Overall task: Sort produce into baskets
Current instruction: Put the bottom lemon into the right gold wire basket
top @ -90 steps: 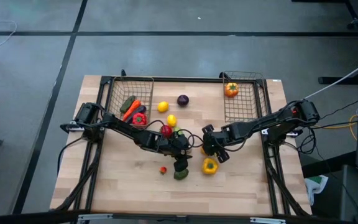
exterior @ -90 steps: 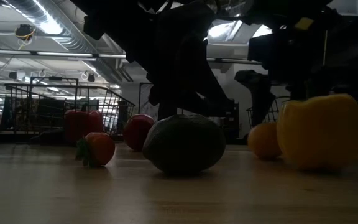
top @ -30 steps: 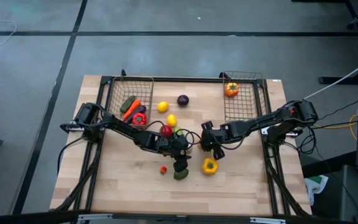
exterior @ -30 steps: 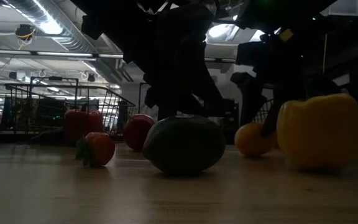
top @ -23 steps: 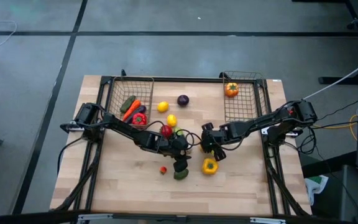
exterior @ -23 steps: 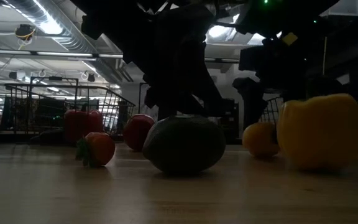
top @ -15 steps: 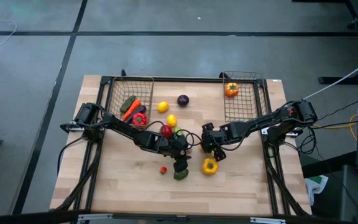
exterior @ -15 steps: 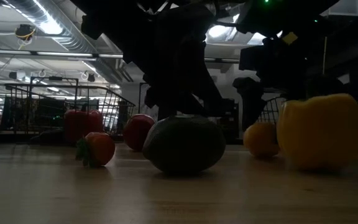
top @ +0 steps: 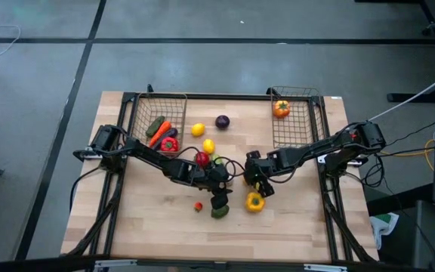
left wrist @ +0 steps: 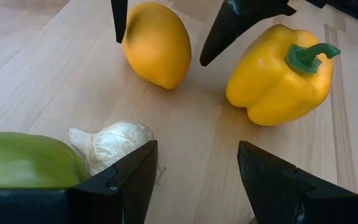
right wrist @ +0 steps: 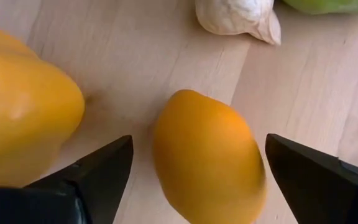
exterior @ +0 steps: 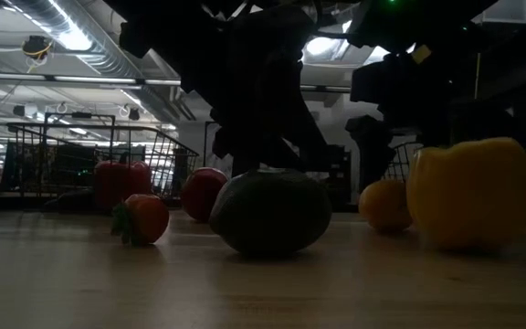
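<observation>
My right gripper takes hold of the orange lemon by its rounded middle (right wrist: 207, 160) next, to sort it into a basket.
An orange lemon (right wrist: 207, 155) lies on the table between the fingers of my open right gripper (right wrist: 197, 162), which points steeply down over it at mid-table (top: 257, 181). The fingers stand on either side of the lemon (left wrist: 157, 43), apart from it. A yellow pepper (top: 254, 201) sits just nearer the table's near edge. My left gripper (left wrist: 194, 180) is open over bare wood (top: 231, 178), facing the lemon. A garlic bulb (left wrist: 110, 140) and a green piece (left wrist: 23, 158) lie beside one of its fingers. Two wire baskets (top: 157, 121) (top: 294, 121) stand at the far edge.
The left basket holds a cucumber, a carrot and a red pepper (top: 169, 143); the right basket holds an orange-red tomato (top: 280, 109). Loose on the table are two yellow lemons (top: 197, 129), a purple piece (top: 222, 121), a red piece (top: 202, 159), a strawberry (top: 198, 205) and an avocado (exterior: 268, 212).
My right gripper has opened wider over the orange lemon, which has shifted a little and now rests on the table between the spread fingers.
</observation>
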`<state>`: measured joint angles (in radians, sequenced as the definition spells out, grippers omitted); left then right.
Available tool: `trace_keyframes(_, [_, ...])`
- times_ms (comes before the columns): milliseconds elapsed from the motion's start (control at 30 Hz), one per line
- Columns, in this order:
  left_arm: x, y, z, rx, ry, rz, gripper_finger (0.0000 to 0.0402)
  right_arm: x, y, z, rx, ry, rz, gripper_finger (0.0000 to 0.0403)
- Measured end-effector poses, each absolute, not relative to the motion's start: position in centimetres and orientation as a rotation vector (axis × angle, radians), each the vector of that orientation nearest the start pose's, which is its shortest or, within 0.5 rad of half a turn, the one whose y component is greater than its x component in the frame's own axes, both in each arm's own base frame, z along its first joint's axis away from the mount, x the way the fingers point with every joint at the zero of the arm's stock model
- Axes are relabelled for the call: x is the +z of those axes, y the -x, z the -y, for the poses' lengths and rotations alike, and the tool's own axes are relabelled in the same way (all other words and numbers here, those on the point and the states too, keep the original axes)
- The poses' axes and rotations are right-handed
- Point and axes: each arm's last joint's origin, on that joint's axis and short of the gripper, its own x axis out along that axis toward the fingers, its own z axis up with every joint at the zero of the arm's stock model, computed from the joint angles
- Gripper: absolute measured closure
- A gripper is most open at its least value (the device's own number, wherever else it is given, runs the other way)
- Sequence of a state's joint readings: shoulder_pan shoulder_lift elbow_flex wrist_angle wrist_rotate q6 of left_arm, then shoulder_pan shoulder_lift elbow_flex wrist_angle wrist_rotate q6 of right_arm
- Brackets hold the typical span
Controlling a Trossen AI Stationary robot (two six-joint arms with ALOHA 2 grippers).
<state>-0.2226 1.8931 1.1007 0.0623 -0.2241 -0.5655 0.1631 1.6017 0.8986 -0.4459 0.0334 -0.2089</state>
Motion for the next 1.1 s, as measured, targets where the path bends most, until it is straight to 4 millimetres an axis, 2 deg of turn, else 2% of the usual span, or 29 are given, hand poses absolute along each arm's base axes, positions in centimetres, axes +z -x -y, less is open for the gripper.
trace_keyframes(267, [15.74,-38.16,7.98,0.202,0.379,-0.689,0.0183,16.13,-29.1,-4.69,0.234,0.297,-1.151,0.004])
trace_keyframes(933, [15.57,-37.99,7.95,0.208,0.371,-0.713,0.0183,16.27,-29.33,-4.7,0.223,0.301,-1.123,0.004])
trace_keyframes(1100, [15.57,-37.99,7.95,0.209,0.371,-0.713,0.0183,16.27,-29.34,-4.7,0.223,0.301,-1.123,0.0063])
